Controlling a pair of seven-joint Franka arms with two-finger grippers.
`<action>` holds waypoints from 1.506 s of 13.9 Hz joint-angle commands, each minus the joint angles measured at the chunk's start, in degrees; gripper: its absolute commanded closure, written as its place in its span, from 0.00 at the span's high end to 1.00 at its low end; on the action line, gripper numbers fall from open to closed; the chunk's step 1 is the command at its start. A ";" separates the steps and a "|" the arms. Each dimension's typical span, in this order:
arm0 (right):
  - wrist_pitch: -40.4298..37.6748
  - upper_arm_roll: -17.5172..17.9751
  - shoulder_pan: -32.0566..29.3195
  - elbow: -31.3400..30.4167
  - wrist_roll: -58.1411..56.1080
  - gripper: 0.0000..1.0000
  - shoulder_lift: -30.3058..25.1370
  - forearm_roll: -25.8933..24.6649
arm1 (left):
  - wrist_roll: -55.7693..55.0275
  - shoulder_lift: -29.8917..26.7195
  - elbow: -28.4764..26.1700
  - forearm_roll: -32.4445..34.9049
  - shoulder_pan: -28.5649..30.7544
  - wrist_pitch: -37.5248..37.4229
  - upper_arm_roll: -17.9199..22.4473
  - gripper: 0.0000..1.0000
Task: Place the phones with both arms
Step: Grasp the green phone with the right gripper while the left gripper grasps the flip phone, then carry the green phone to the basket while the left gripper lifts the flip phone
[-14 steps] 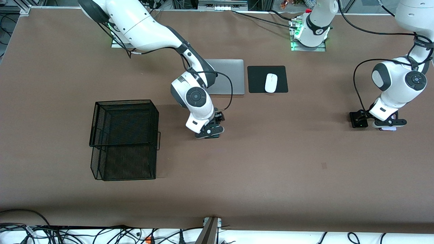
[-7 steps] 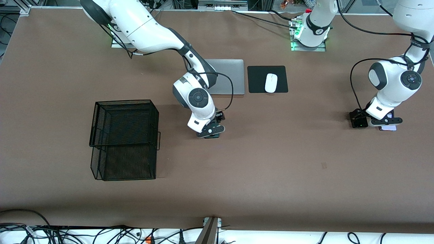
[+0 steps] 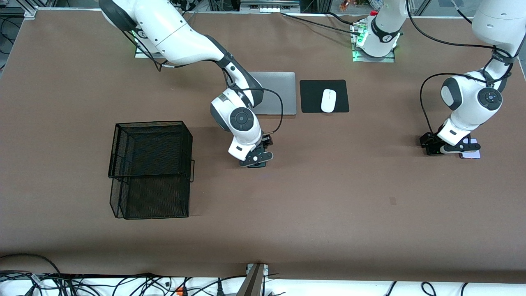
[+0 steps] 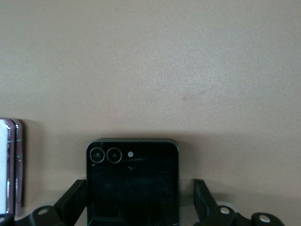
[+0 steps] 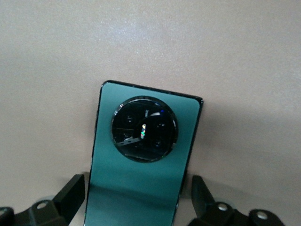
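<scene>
The dark-green phone should go in the black mesh basket (image 3: 151, 170), so the robot's right gripper should next pick up the phone by its long side edges.
In the right wrist view the long dark-green phone (image 5: 141, 160) with its round camera ring lies flat on the brown table. My right gripper (image 5: 136, 205) is open and straddles it, with a gap on each side. In the front view that gripper (image 3: 255, 159) is low at mid-table and hides most of the phone. In the left wrist view the small square black phone (image 4: 132, 183) lies between the open fingers of my left gripper (image 4: 137, 207), untouched. The pale-lilac phone (image 4: 11, 165) lies beside it and shows in the front view (image 3: 472, 153) next to the left gripper (image 3: 450, 149).
A black mesh basket (image 3: 150, 168) stands toward the right arm's end of the table. A silver laptop (image 3: 279, 92) and a white mouse (image 3: 328, 100) on a black pad (image 3: 312, 96) lie near the robots' bases.
My left gripper has slid from over the lilac phone toward the right arm's end, uncovering it, and now sits over the black phone. My right gripper has barely moved.
</scene>
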 commanded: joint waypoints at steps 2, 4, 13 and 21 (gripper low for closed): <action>0.55 -0.48 0.46 1.10 -0.71 1.00 1.11 -0.33 | 1.60 -0.02 -0.15 0.59 1.63 1.03 -0.74 1.00; 0.55 -0.48 0.46 1.10 -0.62 0.92 1.46 -1.47 | 3.27 -0.02 0.03 0.59 4.35 1.11 -2.58 1.00; 0.37 -1.00 0.55 1.45 -0.27 0.03 0.58 -1.57 | 3.01 1.04 0.55 0.51 11.92 1.03 -10.77 1.00; -2.43 -5.39 -0.32 1.54 4.56 0.00 -9.07 -1.39 | 2.49 2.09 2.05 0.51 12.01 0.59 -10.77 0.15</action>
